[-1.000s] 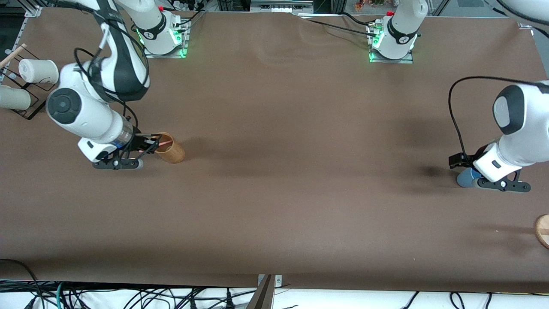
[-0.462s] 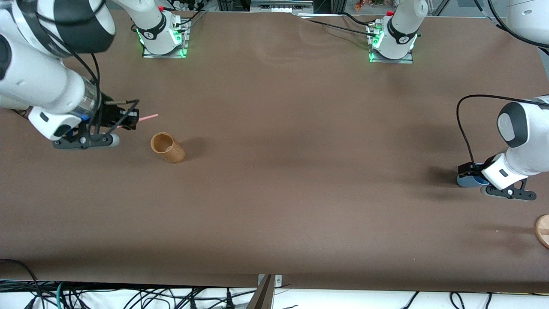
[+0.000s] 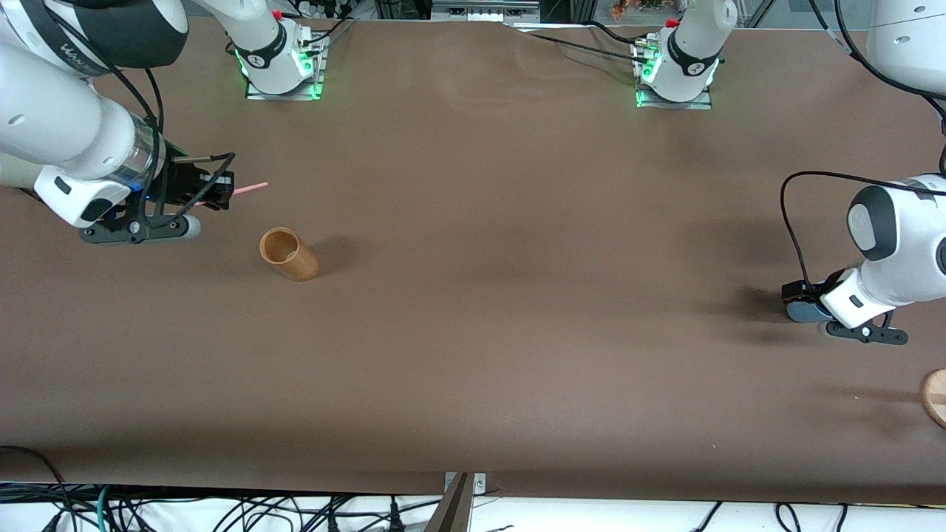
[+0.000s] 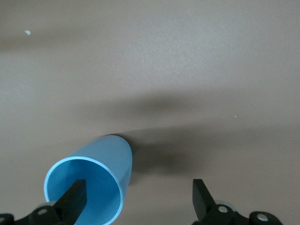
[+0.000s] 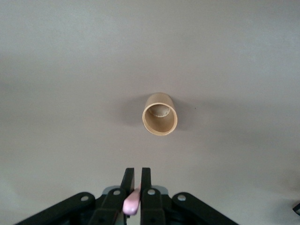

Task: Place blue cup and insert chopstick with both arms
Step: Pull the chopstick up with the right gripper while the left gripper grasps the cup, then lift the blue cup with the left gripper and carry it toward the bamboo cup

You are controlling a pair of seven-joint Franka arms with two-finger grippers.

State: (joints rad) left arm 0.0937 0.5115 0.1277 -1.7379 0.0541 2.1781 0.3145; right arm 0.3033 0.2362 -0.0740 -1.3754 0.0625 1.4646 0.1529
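Observation:
My left gripper grabs the blue cup by its rimmed side (image 4: 120, 191) next, to place it ready for the chopstick.
The blue cup (image 3: 802, 312) stands on the table at the left arm's end and also shows in the left wrist view (image 4: 93, 176). My left gripper (image 3: 797, 294) is open at the cup: in the left wrist view (image 4: 138, 199) one finger (image 4: 75, 201) is inside the rim and the other (image 4: 201, 197) is outside, well clear of the wall. My right gripper (image 3: 220, 190) is shut on the pink chopstick (image 3: 251, 187) and holds it level in the air, beside the tan cylinder (image 3: 288, 255) on the side of the right arm's end. In the right wrist view the chopstick (image 5: 132, 202) sits between the shut jaws (image 5: 136, 176).
The tan wooden cylinder stands upright and open toward the right arm's end of the table, and it shows in the right wrist view (image 5: 160, 115). A round wooden disc (image 3: 936, 395) lies at the table's edge at the left arm's end, nearer to the front camera than the blue cup.
My right gripper has risen with the chopstick from the tan cylinder's mouth and moved toward the right arm's end. My left gripper has shifted a little at the blue cup.

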